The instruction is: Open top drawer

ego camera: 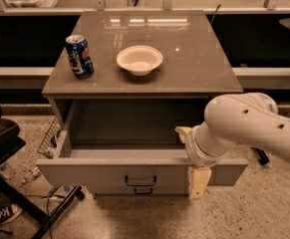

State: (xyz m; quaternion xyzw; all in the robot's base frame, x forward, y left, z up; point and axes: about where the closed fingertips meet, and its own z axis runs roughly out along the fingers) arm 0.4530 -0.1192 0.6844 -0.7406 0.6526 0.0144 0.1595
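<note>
Next, my gripper should lift off the drawer's front rim, close, and push the front panel outward from inside, since the drawer is only partly open.
The top drawer of the grey-beige cabinet stands pulled far out, showing its plain grey interior, with nothing visible in it. Its small dark bail handle sits at the centre of the flat front. My gripper is at the right part of the drawer's front rim, well right of the handle. One tan finger hangs in front of the drawer front and the other is inside the drawer, so the fingers stand apart across the rim. My white arm comes in from the right.
On the cabinet top stand a blue soda can at the left and a white bowl near the middle. A lower drawer's handle peeks out below. A dark chair or stand and a wire rack are at the left on the floor.
</note>
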